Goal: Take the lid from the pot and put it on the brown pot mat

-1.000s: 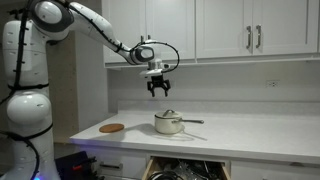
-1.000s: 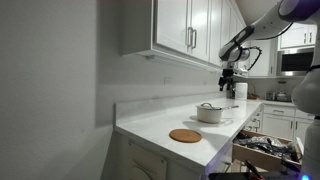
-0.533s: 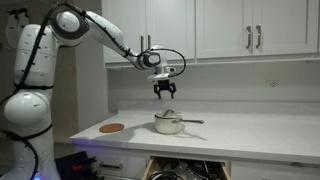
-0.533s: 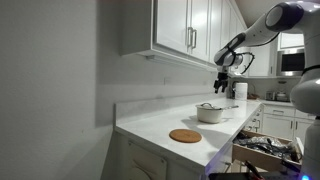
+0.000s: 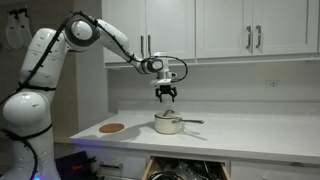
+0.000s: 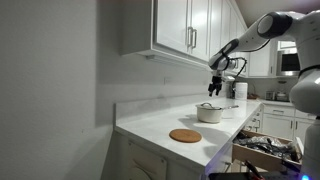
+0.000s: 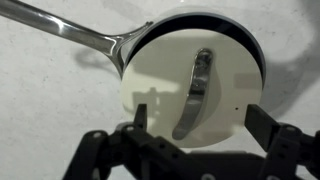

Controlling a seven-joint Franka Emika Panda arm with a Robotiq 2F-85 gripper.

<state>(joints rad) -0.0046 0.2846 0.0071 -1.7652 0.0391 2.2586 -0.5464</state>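
Observation:
Next, my gripper grabs the lid's metal strap handle. That leaves the lid's bottom side free to rest on the brown pot mat (image 5: pixel 112 128).
The cream-white pot (image 5: pixel 168 124) stands on the white counter with its thin metal handle (image 5: pixel 191 121) sticking out sideways; it also shows in an exterior view (image 6: pixel 210 113). The pale lid (image 7: pixel 190 85) sits on the pot, with a metal strap handle (image 7: pixel 195 92) across its top. My gripper (image 5: pixel 166 96) hangs open and empty a short way above the lid; in the wrist view (image 7: pixel 205 122) the two fingers stand either side of the lid's handle. The brown pot mat (image 5: pixel 112 128) lies flat on the counter, apart from the pot, and shows in an exterior view (image 6: pixel 185 135).
White upper cabinets (image 5: pixel 220 28) hang above the counter (image 5: pixel 250 135). An open drawer (image 5: pixel 185 170) with utensils sticks out below the pot. The counter's end beyond the mat is open.
The gripper has moved sideways to over the pot and come down closer to the lid. Pot, lid and mat have not moved.

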